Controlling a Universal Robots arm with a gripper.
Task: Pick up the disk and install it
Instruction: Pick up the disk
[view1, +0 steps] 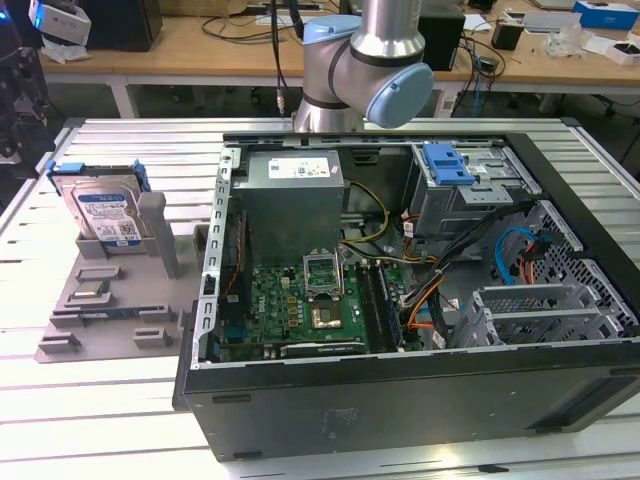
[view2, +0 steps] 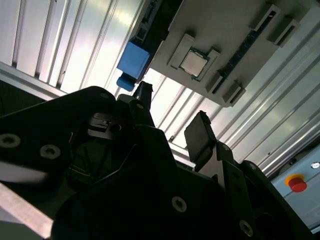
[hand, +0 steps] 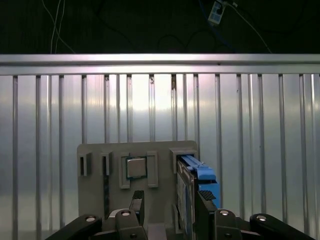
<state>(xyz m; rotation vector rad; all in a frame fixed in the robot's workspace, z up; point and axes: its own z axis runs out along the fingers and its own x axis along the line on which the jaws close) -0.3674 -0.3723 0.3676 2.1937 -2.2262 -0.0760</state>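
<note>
The disk's lower end sits between the sides of the fixture's slot, which close around it. The disk should next be grabbed by its exposed blue-bracketed top end (view1: 100, 170) with my gripper.
The disk (view1: 105, 215) stands on edge in a slot of the grey fixture (view1: 110, 300), on the exterior view's left, outside the computer case. It is silver-grey with a blue-and-white label and a blue bracket. In the first wrist view the disk (hand: 192, 182) stands far below, near one black fingertip (hand: 202, 199), with my gripper (hand: 170, 202) high above the fixture (hand: 100, 200). In the second wrist view the gripper (view2: 172, 120) is open with nothing between its fingers, and the disk's blue bracket (view2: 132, 62) shows past them.
The open computer case (view1: 600, 385) takes up the middle and the exterior view's right, with a grey power-supply box (view1: 295, 190), a motherboard (view1: 300, 305) and a blue latch plate (view1: 447, 165) on the drive cage. A processor chip (hand: 135, 167) sits in the fixture. The arm's joint (view1: 370, 60) stands behind the case.
</note>
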